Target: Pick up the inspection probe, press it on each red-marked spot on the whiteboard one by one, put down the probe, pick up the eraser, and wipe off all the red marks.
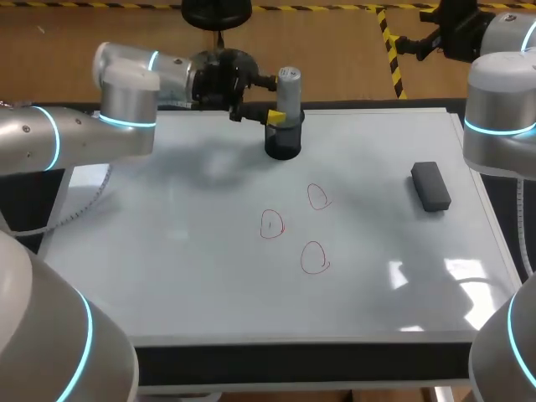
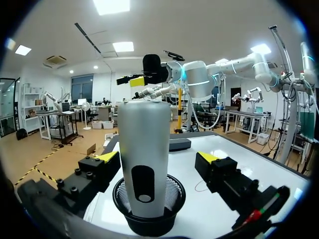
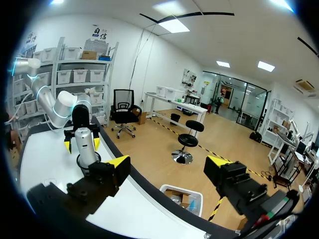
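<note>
Next, my left gripper takes hold of the probe by its upper grey body (image 1: pixel 288 90) (image 2: pixel 144 137) to push the probe's base onto the red-marked spots.
The inspection probe (image 1: pixel 289 86), a grey cylinder, stands upright in a black mesh cup (image 1: pixel 283 142) at the whiteboard's far edge. My left gripper (image 1: pixel 281 111) is level with the probe, fingers open on either side. In the left wrist view the probe (image 2: pixel 144 149) sits between the yellow fingertips (image 2: pixel 107 157) with gaps on both sides. Three red circles (image 1: pixel 272 224) (image 1: pixel 318 197) (image 1: pixel 314 258) mark the middle of the whiteboard (image 1: pixel 167 251). The dark eraser (image 1: pixel 430 186) lies at the right. My right gripper (image 3: pixel 168 162) is open and empty, held past the far right corner (image 1: pixel 404 43).
The cup (image 2: pixel 149 211) holding the probe is the only upright obstacle on the board. My right arm's elbow (image 1: pixel 501 117) overhangs the right edge near the eraser. The board's black front edge (image 1: pixel 301 360) runs along the near side.
</note>
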Controlling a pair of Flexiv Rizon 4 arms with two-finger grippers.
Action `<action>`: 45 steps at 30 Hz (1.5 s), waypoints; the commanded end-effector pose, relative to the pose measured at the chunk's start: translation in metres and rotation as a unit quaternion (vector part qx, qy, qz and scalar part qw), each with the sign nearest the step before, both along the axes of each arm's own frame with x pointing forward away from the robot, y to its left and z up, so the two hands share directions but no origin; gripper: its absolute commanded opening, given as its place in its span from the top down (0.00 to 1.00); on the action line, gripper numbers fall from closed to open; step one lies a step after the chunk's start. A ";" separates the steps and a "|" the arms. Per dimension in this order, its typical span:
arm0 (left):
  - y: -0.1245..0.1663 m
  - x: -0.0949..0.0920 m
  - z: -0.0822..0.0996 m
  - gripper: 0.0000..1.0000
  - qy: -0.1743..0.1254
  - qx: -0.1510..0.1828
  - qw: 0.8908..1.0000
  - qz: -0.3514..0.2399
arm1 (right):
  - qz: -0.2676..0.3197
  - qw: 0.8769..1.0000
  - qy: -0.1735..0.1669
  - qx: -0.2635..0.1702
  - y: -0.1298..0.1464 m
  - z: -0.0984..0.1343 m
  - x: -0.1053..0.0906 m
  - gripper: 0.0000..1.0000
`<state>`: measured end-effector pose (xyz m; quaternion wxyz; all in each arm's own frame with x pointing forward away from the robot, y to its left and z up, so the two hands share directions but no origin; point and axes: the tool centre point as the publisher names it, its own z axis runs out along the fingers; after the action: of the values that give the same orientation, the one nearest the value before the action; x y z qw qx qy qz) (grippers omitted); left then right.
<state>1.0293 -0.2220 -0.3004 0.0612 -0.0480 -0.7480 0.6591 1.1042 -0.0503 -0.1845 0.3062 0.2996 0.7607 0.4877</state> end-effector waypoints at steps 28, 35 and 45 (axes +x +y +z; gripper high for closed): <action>-0.014 0.004 0.006 1.00 -0.011 -0.009 1.000 -0.003 | 0.000 1.000 0.000 0.000 0.000 0.000 0.000 0.00; -0.011 0.004 0.010 1.00 -0.015 -0.011 1.000 -0.005 | 0.000 1.000 0.000 0.000 0.000 0.000 0.000 0.00; -0.013 0.006 0.021 1.00 -0.014 -0.016 1.000 -0.005 | 0.000 1.000 0.000 0.000 0.000 0.000 0.000 0.00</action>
<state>1.0335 -0.2336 -0.2838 0.0524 -0.0597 -0.7368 0.6714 1.1042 -0.0503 -0.1845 0.3062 0.2996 0.7607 0.4877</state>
